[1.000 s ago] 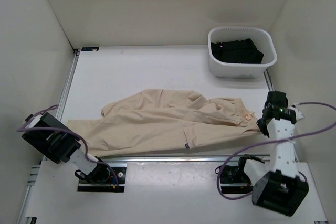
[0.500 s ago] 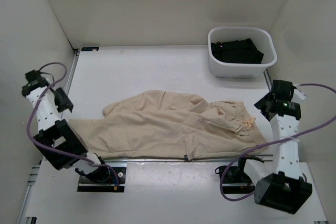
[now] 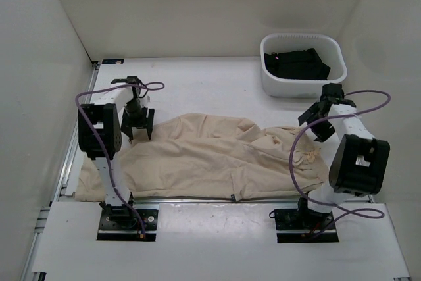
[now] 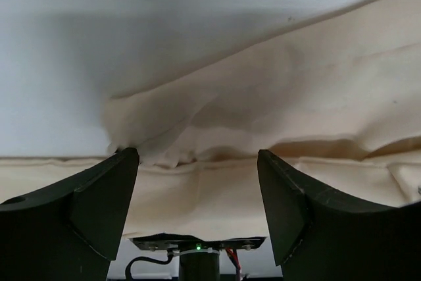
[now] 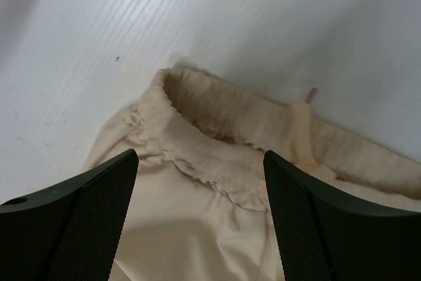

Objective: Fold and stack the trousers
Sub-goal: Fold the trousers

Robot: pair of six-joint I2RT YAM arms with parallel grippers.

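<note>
The right gripper grabs the far corner of the gathered waistband of the trousers point(image 3: 210, 159) next, to pull them straight and fold them lengthwise.
The beige trousers point(image 3: 210, 159) lie spread out along the table's near edge, waistband to the right and legs to the left. My left gripper point(image 3: 138, 134) hangs open over the far leg's end, nothing between its fingers point(image 4: 99, 208). In the left wrist view a folded edge of the trousers point(image 4: 296, 97) runs under the left gripper point(image 4: 197, 162). My right gripper point(image 3: 314, 125) is open just above the gathered waistband point(image 5: 217, 116) and its drawstring point(image 5: 300, 129). In the right wrist view the right gripper point(image 5: 200, 162) has only cloth point(image 5: 197, 228) beneath it.
A white basket point(image 3: 270, 83) with black garments point(image 3: 296, 64) stands at the back right, close behind the right arm. White walls enclose the table point(image 3: 197, 90) on three sides. A metal rail point(image 3: 197, 197) runs along the front under the trousers' edge.
Both grippers have opened and let go of the trousers. Both arms swung from the near edge to the far side of the garment, which now lies flatter.
</note>
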